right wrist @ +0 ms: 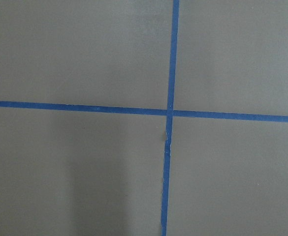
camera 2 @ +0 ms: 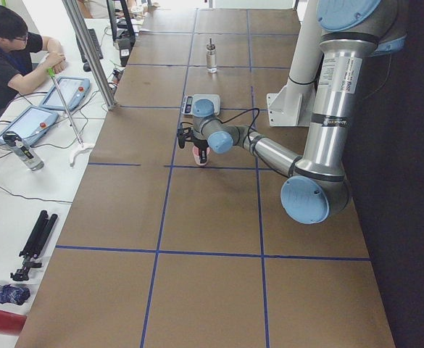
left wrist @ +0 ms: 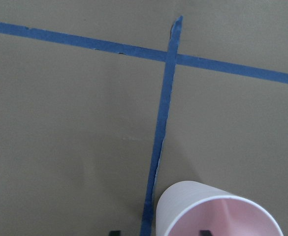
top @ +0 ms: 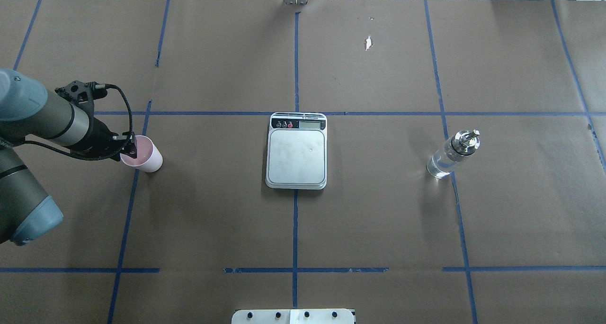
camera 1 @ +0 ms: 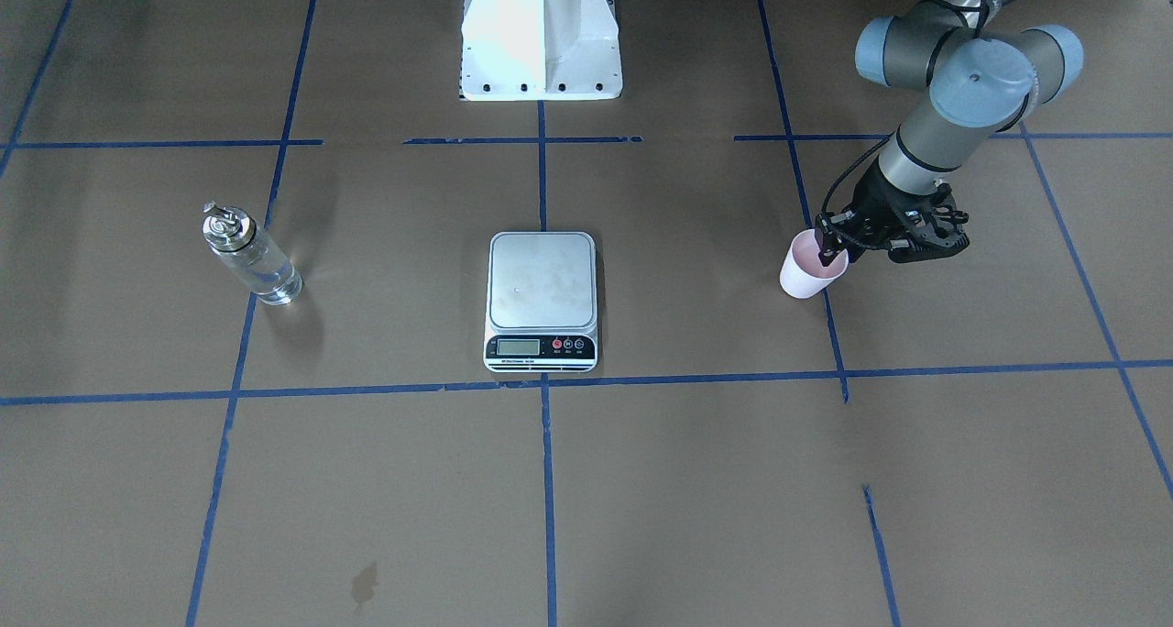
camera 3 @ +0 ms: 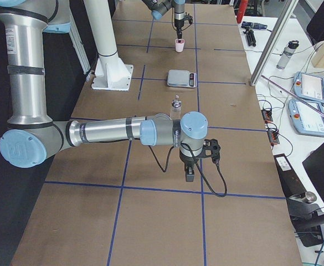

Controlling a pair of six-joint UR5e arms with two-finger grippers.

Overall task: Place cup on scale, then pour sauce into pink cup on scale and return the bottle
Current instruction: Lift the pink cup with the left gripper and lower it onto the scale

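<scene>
My left gripper grabs the pink cup by its rim (camera 1: 815, 243) next, to set it onto the scale's bare platform (camera 1: 542, 280).
The pink cup (camera 1: 806, 274) stands on the brown table well to the right of the scale (top: 297, 156); it also shows in the overhead view (top: 146, 157). My left gripper (camera 1: 832, 253) is open and straddles the cup's rim. In the left wrist view one fingertip (left wrist: 205, 232) is inside the cup (left wrist: 217, 211) and the other is outside it. The scale's platform is bare. The clear bottle (top: 452, 156) with its silver cap stands upright to the left of the scale. My right gripper (camera 3: 189, 173) shows only in the exterior right view, high over bare table, away from the bottle (camera 3: 176, 105). I cannot tell whether it is open or shut.
Blue tape lines (top: 295, 220) cross the brown paper. The white robot base (camera 1: 541, 40) stands behind the scale. An operator (camera 2: 9, 51) sits at a side table with tablets, beyond the table's edge.
</scene>
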